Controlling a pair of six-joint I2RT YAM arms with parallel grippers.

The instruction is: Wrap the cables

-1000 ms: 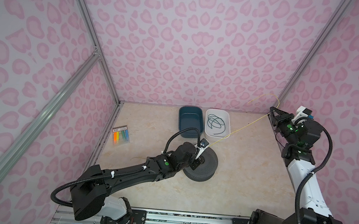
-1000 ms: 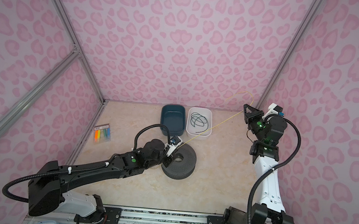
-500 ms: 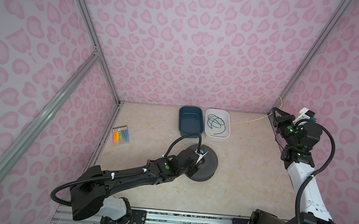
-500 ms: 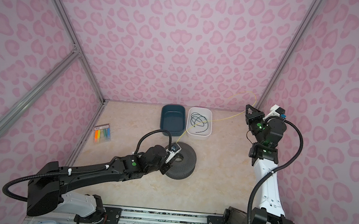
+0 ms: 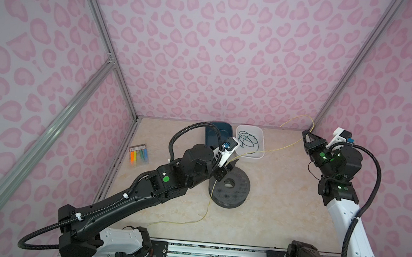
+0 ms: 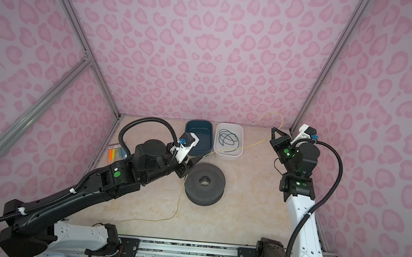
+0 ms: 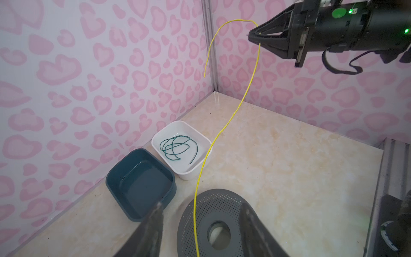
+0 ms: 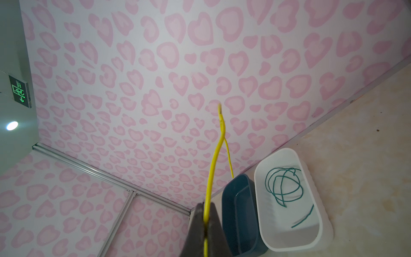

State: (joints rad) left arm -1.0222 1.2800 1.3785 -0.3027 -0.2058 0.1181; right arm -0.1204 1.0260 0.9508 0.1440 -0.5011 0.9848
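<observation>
The yellow wire needs its free-end part loose to wrap, so the left gripper will next grab the yellow wire (image 5: 236, 158) close beside the right gripper.
The cables are one thin yellow wire (image 5: 272, 148) (image 6: 249, 147). My right gripper (image 5: 304, 133) (image 6: 273, 130) is shut on it high at the back right corner; in the right wrist view the wire (image 8: 213, 164) is pinched between the closed fingers (image 8: 214, 222). From there it sags over the white tub's front corner, passes between my left gripper's (image 5: 225, 171) (image 7: 201, 205) open fingers without touching them, crosses the dark grey perforated spool (image 5: 235, 191) (image 7: 224, 207) and trails on the floor toward the front. A short free end curls up by the back wall.
A dark blue tub (image 5: 221, 133) and a white tub (image 5: 254, 159) holding a coiled dark green cord (image 5: 247, 141) stand side by side against the back wall. A pack of coloured markers (image 5: 139, 153) lies at the left wall. Pink patterned walls enclose three sides.
My left gripper has opened and let go of the wire, then risen well above the spool's top. The wire, taut before, now hangs slack. The right gripper stays shut on it.
</observation>
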